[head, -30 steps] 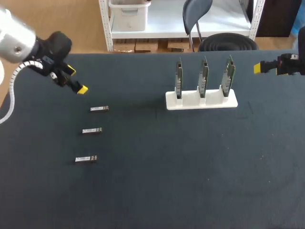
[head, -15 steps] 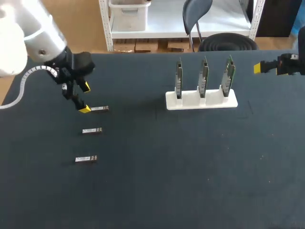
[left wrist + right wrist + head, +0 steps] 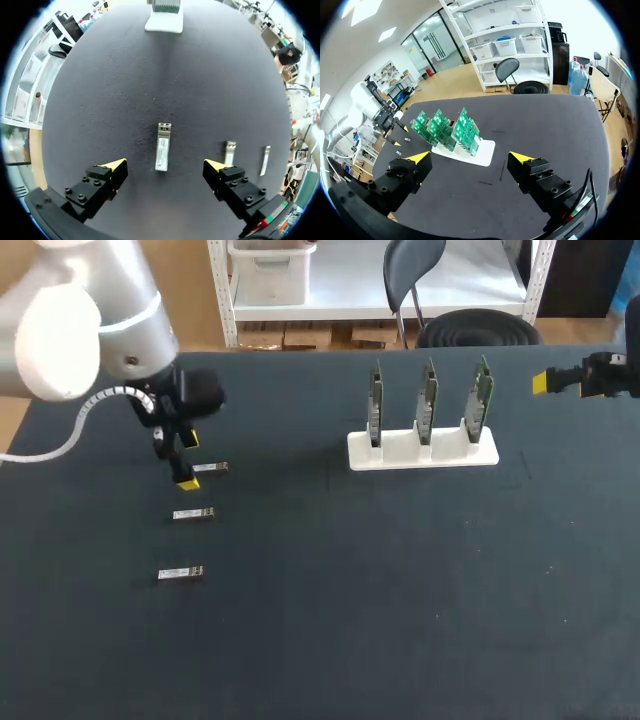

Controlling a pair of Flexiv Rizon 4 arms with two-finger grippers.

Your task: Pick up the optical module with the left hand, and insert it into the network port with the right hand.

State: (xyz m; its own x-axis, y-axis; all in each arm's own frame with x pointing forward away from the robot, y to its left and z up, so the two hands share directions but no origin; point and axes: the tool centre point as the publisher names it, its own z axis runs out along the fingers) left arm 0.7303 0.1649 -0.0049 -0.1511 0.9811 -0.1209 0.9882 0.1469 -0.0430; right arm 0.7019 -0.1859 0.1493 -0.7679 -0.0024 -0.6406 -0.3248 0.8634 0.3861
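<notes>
I need to grab the optical module by its labeled body (image 3: 162, 154) with my left gripper, so that the optical module's two-holed port end (image 3: 164, 127) stays free for my right hand.
Three small silver optical modules lie in a column on the dark table: the far one (image 3: 210, 468), the middle one (image 3: 193, 513) and the near one (image 3: 181, 573). My left gripper (image 3: 188, 462) hovers open over the far module. In the left wrist view that module (image 3: 163, 147) lies lengthwise between the spread yellow-tipped fingers, untouched, with the other two (image 3: 229, 150) (image 3: 265, 160) off to one side. Three green circuit boards (image 3: 428, 400) stand upright in a white holder (image 3: 400, 452). My right gripper (image 3: 548, 382) waits open at the table's far right edge, with the boards (image 3: 450, 130) well ahead of it.
The white holder (image 3: 484, 152) sits in the far middle of the table. Dark tabletop (image 3: 400, 590) stretches bare between the modules and the holder and across the whole front.
My left arm has swung in from the far left corner and come down over the far module. The right arm, modules and holder have not moved.
</notes>
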